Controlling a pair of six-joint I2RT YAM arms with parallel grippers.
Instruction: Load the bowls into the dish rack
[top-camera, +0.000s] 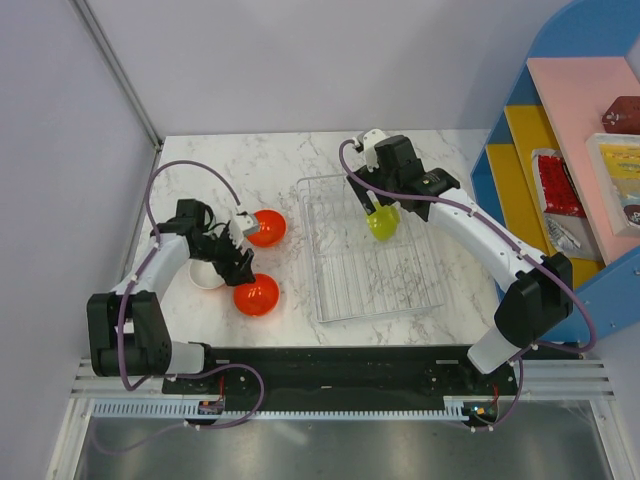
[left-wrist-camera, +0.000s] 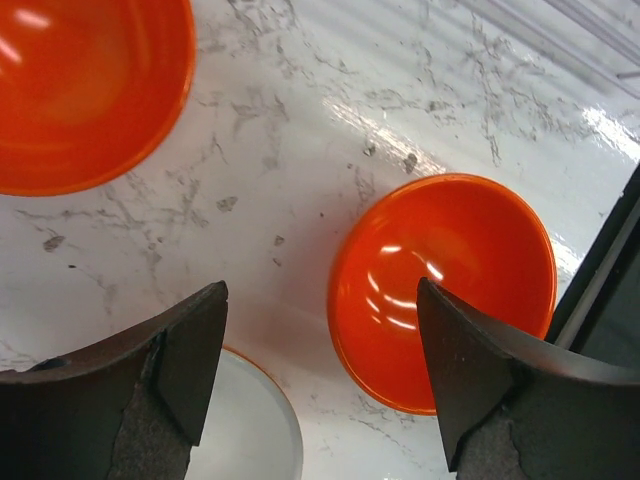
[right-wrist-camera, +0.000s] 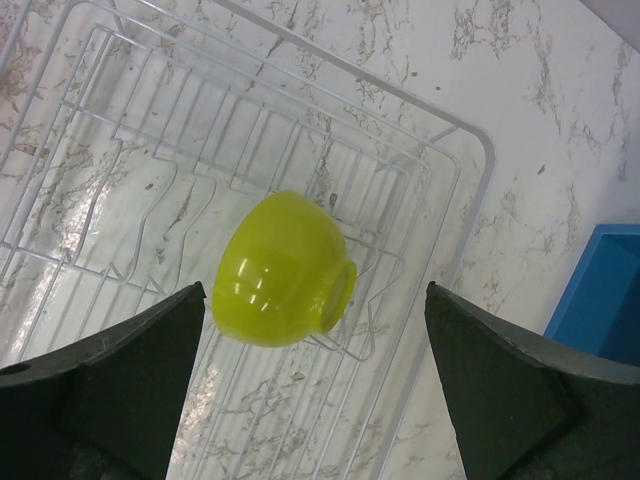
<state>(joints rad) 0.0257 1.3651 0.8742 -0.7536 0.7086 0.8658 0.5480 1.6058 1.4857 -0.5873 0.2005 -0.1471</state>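
Observation:
The left gripper's fingers are wide open around the rim (top-camera: 244, 281) (left-wrist-camera: 334, 300) of the nearer orange bowl, so the bowl would stay on the tabletop if the robot lifted its left gripper now.
The clear dish rack (top-camera: 335, 300) lies right of centre. A lime-green bowl (top-camera: 381, 224) rests tipped on its side on the ribs near the rack's far end. My right gripper (top-camera: 377, 204) hovers just above it, open and empty. In the right wrist view the bowl (right-wrist-camera: 285, 270) lies between and below the spread fingers, over the rack (right-wrist-camera: 455, 180). Two red-orange bowls (top-camera: 266, 228) (top-camera: 256, 294) and a white bowl (top-camera: 207, 273) sit left of the rack. My left gripper (top-camera: 238, 262) is open above them, with the nearer orange bowl (left-wrist-camera: 445, 285), white bowl (left-wrist-camera: 245, 430) and farther orange bowl (left-wrist-camera: 80, 90) below. The mint bowl is out of view.
A blue shelf unit (top-camera: 590, 120) with pink and yellow boards and packets stands just right of the table. A black strip (top-camera: 350, 365) runs along the table's near edge. Walls close off the left and back.

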